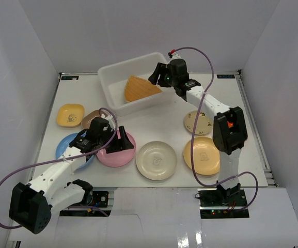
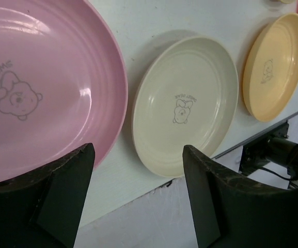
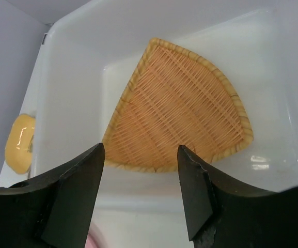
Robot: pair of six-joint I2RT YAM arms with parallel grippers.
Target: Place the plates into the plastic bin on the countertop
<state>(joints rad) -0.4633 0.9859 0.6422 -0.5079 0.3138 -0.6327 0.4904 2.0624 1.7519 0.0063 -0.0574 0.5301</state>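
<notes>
The pink plate would stay flat on the countertop if I lifted my left gripper now, because the fingers are wide apart at the plate's rim (image 1: 134,153) (image 2: 112,143).
The white plastic bin (image 1: 107,85) stands at the back of the countertop (image 1: 154,124). The woven triangular wicker plate (image 1: 141,89) lies inside it, also in the right wrist view (image 3: 174,108). My right gripper (image 1: 157,77) is open and empty above the bin's right side (image 3: 141,155). My left gripper (image 1: 122,141) is open and empty, low over the near edge of the pink plate (image 1: 112,155). In the left wrist view its gap (image 2: 138,155) lies between the pink plate (image 2: 35,93) and the cream plate (image 2: 187,103).
On the countertop lie a cream plate (image 1: 156,160), a tan plate (image 1: 203,155), a beige plate (image 1: 198,122), a squarish yellow plate (image 1: 69,114), a brown plate (image 1: 91,119) and a blue plate (image 1: 68,147) under my left arm. White walls surround the countertop.
</notes>
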